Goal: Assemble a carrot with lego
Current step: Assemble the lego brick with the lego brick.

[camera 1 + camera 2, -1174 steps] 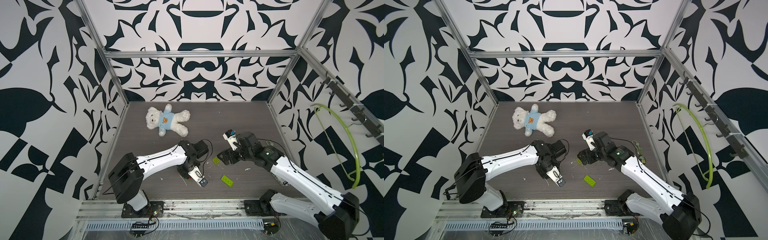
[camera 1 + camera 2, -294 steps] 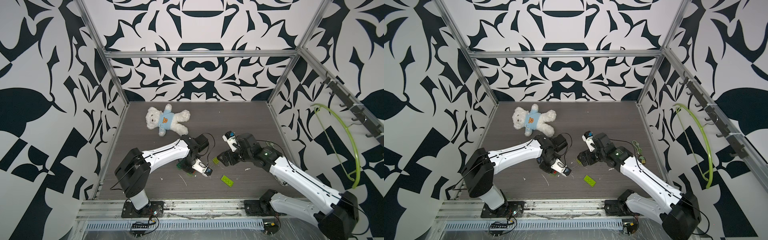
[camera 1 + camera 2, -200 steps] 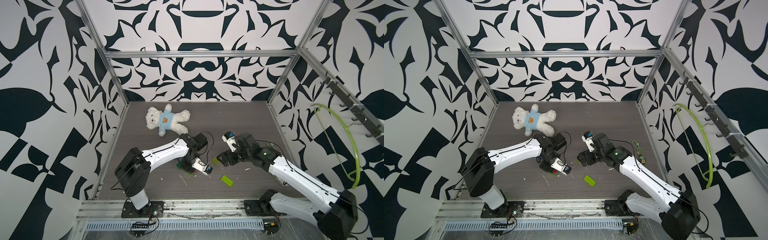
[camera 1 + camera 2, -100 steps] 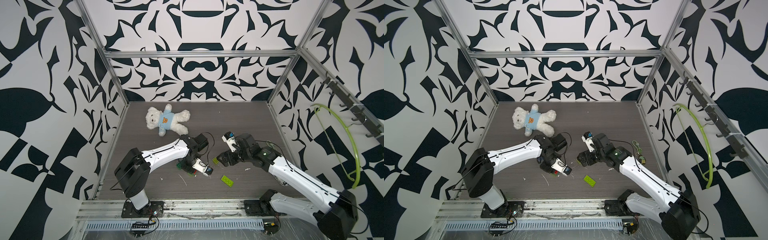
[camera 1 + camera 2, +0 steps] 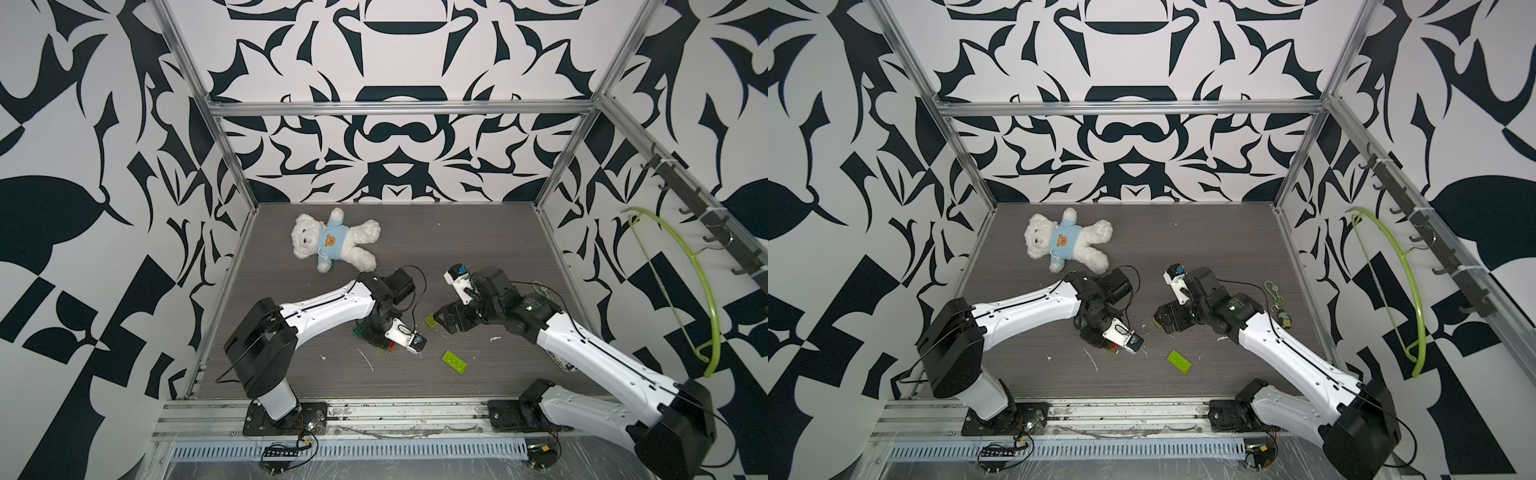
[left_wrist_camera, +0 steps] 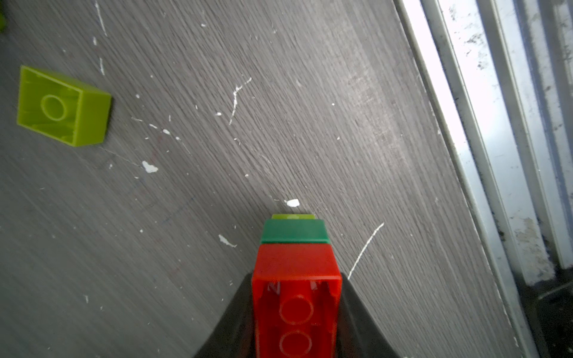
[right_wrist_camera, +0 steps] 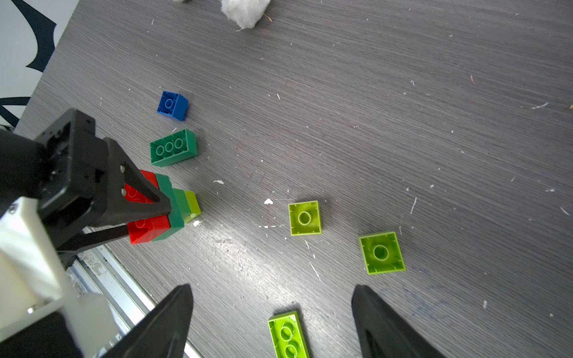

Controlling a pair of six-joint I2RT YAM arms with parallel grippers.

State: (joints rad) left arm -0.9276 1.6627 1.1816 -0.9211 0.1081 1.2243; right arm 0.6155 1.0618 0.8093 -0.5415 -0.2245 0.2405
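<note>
The carrot's lime tip meets the tabletop with the red brick upright above it, so my left gripper is ready to release the part-built carrot.
My left gripper [image 7: 155, 214] is shut on the part-built carrot [image 7: 173, 210], a stack of a red brick [image 6: 296, 272], dark green bricks [image 6: 294, 232] and a lime tip [image 6: 291, 217]. In both top views it is held low over the table [image 5: 388, 345] [image 5: 1113, 347], tip pointing down. My right gripper [image 7: 271, 289] hangs open over a lime oblong brick [image 7: 286, 334] that lies loose on the table between its fingers. Other loose lego lies around: two lime squares [image 7: 304, 218] [image 7: 381, 252], a dark green oblong [image 7: 173, 147] and a blue square [image 7: 172, 105].
The lime oblong brick [image 5: 454, 362] lies towards the front edge. A white teddy bear [image 5: 332, 245] lies at the back left. A keychain [image 5: 1277, 303] sits by the right wall, where a green hanger [image 5: 702, 291] hangs. The metal front rail [image 6: 496, 155] runs close to the held stack.
Since about six seconds ago my left arm has swung and turned slightly with the stack. Over the last second neither arm has visibly moved.
</note>
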